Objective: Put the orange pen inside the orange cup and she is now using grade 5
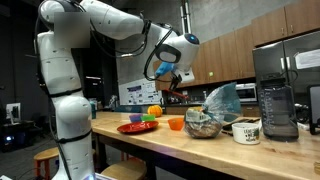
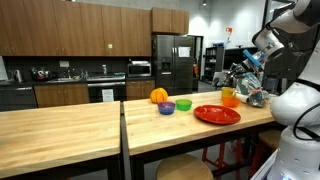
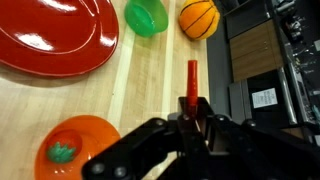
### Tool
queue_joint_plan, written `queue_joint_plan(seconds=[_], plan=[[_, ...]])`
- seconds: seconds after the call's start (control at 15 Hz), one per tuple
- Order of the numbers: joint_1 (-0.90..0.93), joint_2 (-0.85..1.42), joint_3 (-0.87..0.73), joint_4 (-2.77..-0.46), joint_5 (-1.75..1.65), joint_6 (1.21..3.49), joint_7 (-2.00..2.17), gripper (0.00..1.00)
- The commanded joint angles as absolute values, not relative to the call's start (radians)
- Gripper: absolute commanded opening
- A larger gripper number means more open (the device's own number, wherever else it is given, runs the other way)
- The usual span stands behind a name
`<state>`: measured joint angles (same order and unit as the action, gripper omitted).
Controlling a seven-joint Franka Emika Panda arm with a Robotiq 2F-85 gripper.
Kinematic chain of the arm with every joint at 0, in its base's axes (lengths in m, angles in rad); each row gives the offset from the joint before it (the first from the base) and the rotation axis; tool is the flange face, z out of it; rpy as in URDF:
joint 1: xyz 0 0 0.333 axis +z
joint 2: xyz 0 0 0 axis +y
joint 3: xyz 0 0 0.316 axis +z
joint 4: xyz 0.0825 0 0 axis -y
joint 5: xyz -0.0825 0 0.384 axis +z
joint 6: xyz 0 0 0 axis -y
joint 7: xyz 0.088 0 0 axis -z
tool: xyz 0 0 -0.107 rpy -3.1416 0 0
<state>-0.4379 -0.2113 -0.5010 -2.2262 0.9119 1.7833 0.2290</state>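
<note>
The pen's tip is high up and outside the orange cup's rim [image 1: 176, 120] [image 3: 117, 145]. I need to lower the pen toward the cup before my gripper lets it go.
My gripper [image 3: 192, 108] is shut on the orange pen [image 3: 192, 76], whose tip sticks out beyond the fingers. In the wrist view the small orange cup [image 3: 70, 150] lies to the lower left of the pen, with a small red and green item inside it. In both exterior views the gripper [image 1: 172, 76] [image 2: 240, 78] hangs above the wooden table, a little above the orange cup [image 1: 176, 123] [image 2: 229, 98].
A red plate [image 3: 55, 40] [image 1: 135, 127] [image 2: 216, 114], a green bowl [image 3: 147, 15] [image 2: 183, 104], a purple bowl [image 2: 167, 107] and a small orange pumpkin [image 3: 198, 18] [image 1: 154, 110] stand nearby. A white printed mug [image 1: 246, 130], a large water jug [image 1: 276, 95] and a plastic bag [image 1: 212, 108] stand further along.
</note>
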Motion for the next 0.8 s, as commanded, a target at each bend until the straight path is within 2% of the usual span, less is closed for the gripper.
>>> queue_joint_plan(seconds=[0.0, 0.73], plan=[[-0.448, -0.161, -0.498, -2.203, 0.976, 1.755, 0.231, 0.03], [-0.434, -0.049, -0.444, -2.117, 0.959, 1.876, 0.358, 0.03]])
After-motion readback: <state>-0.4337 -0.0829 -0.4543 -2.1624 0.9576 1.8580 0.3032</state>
